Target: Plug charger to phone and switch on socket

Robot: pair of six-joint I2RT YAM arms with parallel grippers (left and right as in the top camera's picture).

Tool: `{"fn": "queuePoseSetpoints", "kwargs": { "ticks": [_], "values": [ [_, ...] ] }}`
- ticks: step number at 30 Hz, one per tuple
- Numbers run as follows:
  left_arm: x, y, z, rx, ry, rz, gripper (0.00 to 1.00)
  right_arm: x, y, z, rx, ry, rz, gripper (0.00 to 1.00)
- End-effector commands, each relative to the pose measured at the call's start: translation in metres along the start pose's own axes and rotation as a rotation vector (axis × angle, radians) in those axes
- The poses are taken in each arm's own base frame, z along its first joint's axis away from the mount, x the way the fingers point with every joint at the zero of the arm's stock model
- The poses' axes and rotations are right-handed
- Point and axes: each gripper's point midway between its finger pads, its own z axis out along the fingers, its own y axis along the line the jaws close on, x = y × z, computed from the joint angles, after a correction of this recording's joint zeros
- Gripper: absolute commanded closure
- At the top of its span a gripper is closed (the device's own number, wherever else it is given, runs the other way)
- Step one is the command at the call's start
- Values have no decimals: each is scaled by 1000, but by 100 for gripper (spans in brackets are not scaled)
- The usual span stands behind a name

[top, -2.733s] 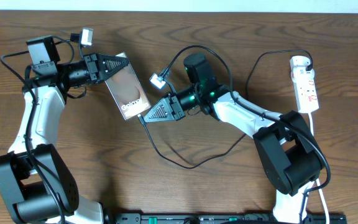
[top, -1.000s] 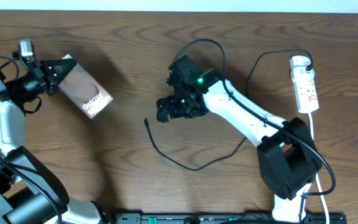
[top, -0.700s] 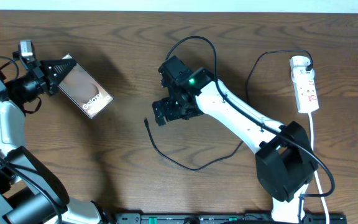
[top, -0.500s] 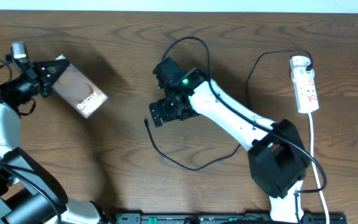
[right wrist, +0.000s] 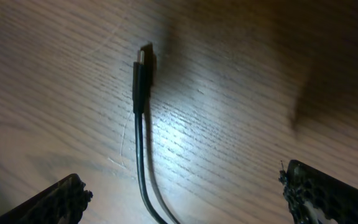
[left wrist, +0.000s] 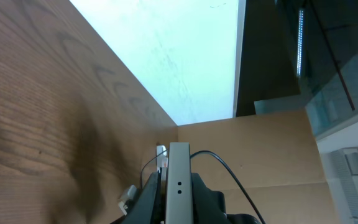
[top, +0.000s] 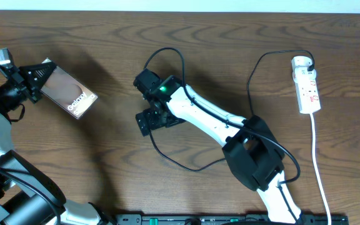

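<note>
The charger cable's connector tip is below and beyond my right gripper's fingers, so closing now would miss. My right gripper first lowers toward the connector tip, then closes.
My left gripper [top: 37, 78] is shut on one end of the brown-bronze "Galaxy" phone [top: 72, 98], held above the table at the far left. In the left wrist view the phone's grey edge [left wrist: 178, 177] stands clamped in the left gripper [left wrist: 178, 202]. My right gripper [top: 151, 119] hovers open over the end of the black charger cable [top: 192, 167]. Its connector tip [right wrist: 142, 65] lies on the wood ahead of the right gripper [right wrist: 182, 183], between the wide-apart fingers [right wrist: 58, 200]. The cable runs to a white plug [top: 301, 61] in the socket [top: 309, 89] at the right.
The socket's white cord [top: 317, 156] runs down the table's right side to the front edge. The charger cable loops across the middle of the table. A black rail [top: 230, 219] lies along the front edge. A pale wall [left wrist: 185, 56] lies beyond the table's far edge.
My right arm has swung left, bringing its open gripper over the cable's connector end. My left arm has carried the phone further left.
</note>
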Motion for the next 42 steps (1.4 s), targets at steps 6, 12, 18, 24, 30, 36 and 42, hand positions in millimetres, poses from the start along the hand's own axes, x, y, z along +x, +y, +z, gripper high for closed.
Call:
{"fn": "queuePoseSetpoints", "kwargs": {
  "ticks": [6, 12, 18, 24, 30, 36, 42],
  "values": [
    [5, -15, -1, 43, 25, 3, 93, -6, 15, 18, 8, 10, -40, 1],
    [5, -15, -1, 43, 24, 9, 93, -10, 14, 26, 15, 7, -48, 4],
    [5, -15, -1, 43, 24, 9, 92, -18, 7, 31, 57, -25, -49, 11],
    [5, -15, -1, 43, 24, 9, 93, -22, 8, 36, 51, -39, -52, 13],
    [5, -15, -1, 43, 24, 9, 93, -21, 4, 42, 64, -29, -48, 29],
    [5, -15, -1, 43, 24, 9, 93, -20, -1, 44, 93, -27, -46, 55],
    [5, -15, -1, 43, 24, 9, 93, -14, -12, 55, 138, 5, -33, 74]
  ]
}}
